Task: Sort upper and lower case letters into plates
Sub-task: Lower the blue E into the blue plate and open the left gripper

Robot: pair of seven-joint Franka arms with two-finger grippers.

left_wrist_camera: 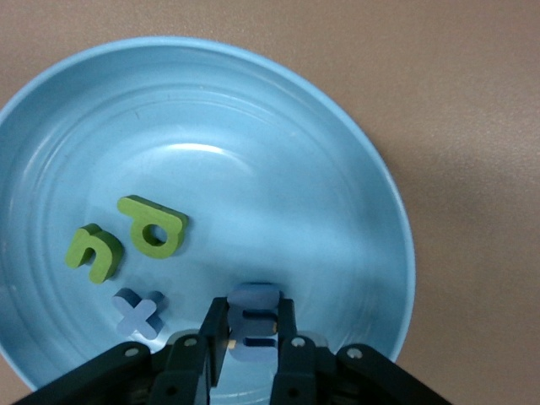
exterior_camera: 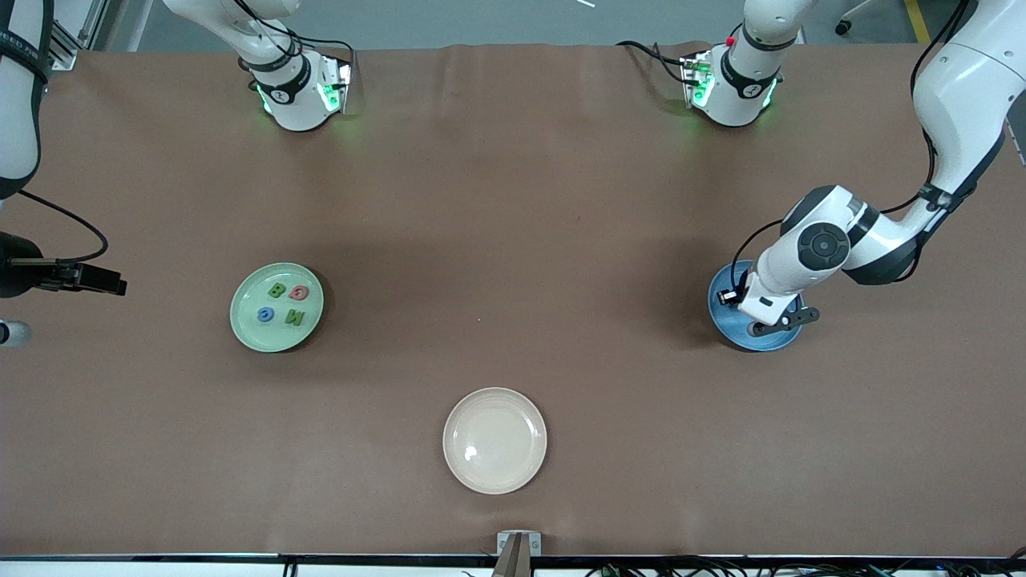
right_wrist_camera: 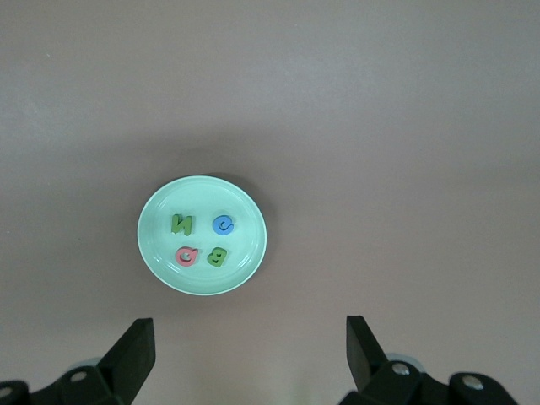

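Note:
I can open my left gripper now: the pale blue letter is low on the blue plate's bottom in the left wrist view, so it would stay there.
My left gripper [exterior_camera: 733, 298] is low over the blue plate [exterior_camera: 771, 343], shut on a pale blue letter [left_wrist_camera: 254, 324] just above the plate's floor [left_wrist_camera: 278, 152]. In that plate lie two green letters [left_wrist_camera: 94, 251] [left_wrist_camera: 153, 226] and a pale blue x [left_wrist_camera: 139, 312]. The pale green plate [exterior_camera: 248, 332] toward the right arm's end holds a green B [exterior_camera: 277, 289], a pink-red letter [exterior_camera: 298, 292], a blue letter [exterior_camera: 265, 314] and a green N [exterior_camera: 295, 317]. My right gripper [right_wrist_camera: 249, 329] hangs open and empty, high up beside that green plate [right_wrist_camera: 156, 253].
A cream-beige plate [exterior_camera: 494, 440] with nothing in it lies mid-table, nearer to the front camera than both other plates. Brown table covering spreads between the plates. The arm bases stand along the table's edge farthest from the camera.

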